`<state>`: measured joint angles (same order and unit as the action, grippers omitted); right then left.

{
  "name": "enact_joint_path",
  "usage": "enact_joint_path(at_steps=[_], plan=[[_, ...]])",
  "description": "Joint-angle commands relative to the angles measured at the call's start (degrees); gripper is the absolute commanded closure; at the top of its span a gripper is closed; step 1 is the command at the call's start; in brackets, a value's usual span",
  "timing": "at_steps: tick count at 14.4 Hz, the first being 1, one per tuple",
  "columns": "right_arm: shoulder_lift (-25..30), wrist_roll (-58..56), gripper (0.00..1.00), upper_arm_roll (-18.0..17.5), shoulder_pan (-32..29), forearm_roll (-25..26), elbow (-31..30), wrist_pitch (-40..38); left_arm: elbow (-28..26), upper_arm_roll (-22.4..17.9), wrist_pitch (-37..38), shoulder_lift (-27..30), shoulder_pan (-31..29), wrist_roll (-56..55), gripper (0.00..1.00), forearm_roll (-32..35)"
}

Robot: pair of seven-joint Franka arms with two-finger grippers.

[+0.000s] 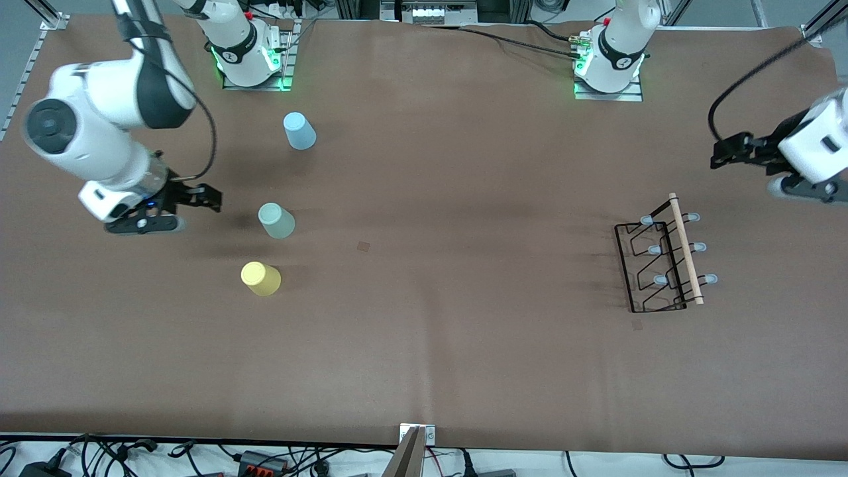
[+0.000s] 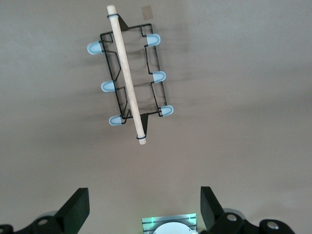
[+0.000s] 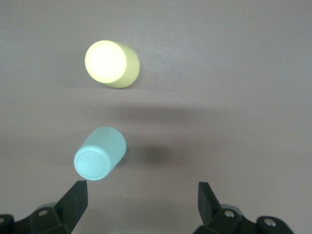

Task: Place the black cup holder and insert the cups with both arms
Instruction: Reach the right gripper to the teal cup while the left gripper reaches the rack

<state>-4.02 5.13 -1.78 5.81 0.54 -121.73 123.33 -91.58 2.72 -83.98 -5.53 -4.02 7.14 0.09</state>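
Note:
The black cup holder should be picked up next by its wooden rod handle (image 1: 686, 248) (image 2: 127, 74) with the robot's left gripper. Its blue-tipped hooks then stay free to hold cups.
The black cup holder (image 1: 662, 265) stands on the table at the left arm's end, its wooden rod handle (image 1: 686, 248) on top; it also shows in the left wrist view (image 2: 129, 73). My left gripper (image 1: 725, 152) (image 2: 145, 204) is open and empty, over bare table beside the rack. Three cups stand upside down at the right arm's end: light blue (image 1: 299, 130), pale green (image 1: 276, 220) (image 3: 100, 153) and yellow (image 1: 260, 278) (image 3: 112, 63). My right gripper (image 1: 207, 197) (image 3: 141, 200) is open and empty, beside the green cup.
The arm bases (image 1: 248, 56) (image 1: 609, 66) stand along the table's edge farthest from the front camera. A small dark patch (image 1: 364, 246) marks the brown table near the middle, another (image 1: 637, 325) lies by the rack. A metal bracket (image 1: 417, 437) sits at the nearest edge.

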Motion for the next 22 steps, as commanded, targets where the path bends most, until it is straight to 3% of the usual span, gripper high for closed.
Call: enact_joint_path(at_steps=[1, 4, 10, 12, 15, 22], plan=[[1.8, 3.0, 0.00, 0.2, 2.0, -0.5, -3.2, 3.6, 1.6, 0.3, 2.7, -1.9, -0.2, 2.5, 0.00, -0.7], [1.0, 5.2, 0.00, 0.2, 3.1, -0.5, -3.7, 5.1, -0.8, 0.1, -0.4, -3.9, -1.6, 5.1, 0.00, -0.5], [0.5, 5.2, 0.00, 0.2, 4.3, -0.4, -3.4, 4.6, -19.7, 0.2, -31.8, -3.7, -2.1, -0.3, 0.00, -0.1], [0.7, 4.8, 0.00, 0.1, 4.3, -0.4, -3.3, 4.3, -24.3, 0.2, -39.0, -3.7, -2.1, -0.3, 0.02, -0.1], [0.2, 5.7, 0.00, 0.0, 5.4, -0.5, -3.3, 4.7, -28.5, 0.2, -47.7, -4.0, -2.1, -0.5, 0.17, -0.1], [-3.9, 5.9, 0.00, 0.0, 7.4, -0.5, -3.2, 7.8, -28.3, 0.1, -48.5, -5.7, -2.2, -2.0, 0.70, 0.0]])
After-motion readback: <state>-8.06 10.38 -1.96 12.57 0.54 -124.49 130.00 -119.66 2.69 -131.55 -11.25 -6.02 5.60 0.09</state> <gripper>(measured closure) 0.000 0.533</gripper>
